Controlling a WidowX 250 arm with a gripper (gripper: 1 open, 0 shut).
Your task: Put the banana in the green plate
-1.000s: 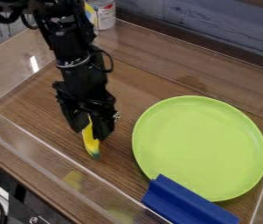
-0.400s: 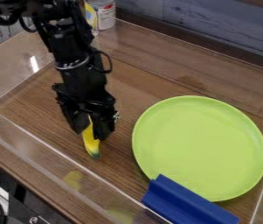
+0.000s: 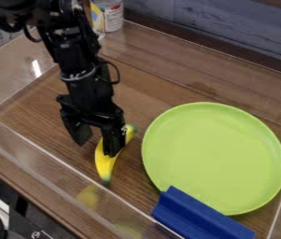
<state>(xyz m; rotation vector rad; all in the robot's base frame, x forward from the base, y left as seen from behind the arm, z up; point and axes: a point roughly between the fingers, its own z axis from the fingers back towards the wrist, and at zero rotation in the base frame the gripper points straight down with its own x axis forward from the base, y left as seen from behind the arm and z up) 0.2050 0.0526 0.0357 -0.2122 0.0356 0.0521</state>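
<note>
My gripper is to put the banana in the green plate (image 3: 215,154), so it needs to grab the banana by its yellow middle (image 3: 111,154) next.
The small yellow banana (image 3: 106,162) with greenish tips lies slanted on the wooden table, just left of the green plate (image 3: 215,154), outside its rim. My black gripper (image 3: 92,139) hangs straight down over the banana's upper end with its jaws spread open. The right finger (image 3: 110,142) stands right against the banana, and I cannot tell whether they touch. The plate is lime green, round and flat, with nothing on it.
A dark blue ridged block (image 3: 200,217) sits at the plate's near edge. A clear plastic wall (image 3: 43,177) runs along the table's front and left. A yellow-and-white container (image 3: 106,14) stands at the back behind the arm.
The jaws have spread apart. The banana, which hung upright between the fingers, now lies tilted on the table, slightly farther right.
</note>
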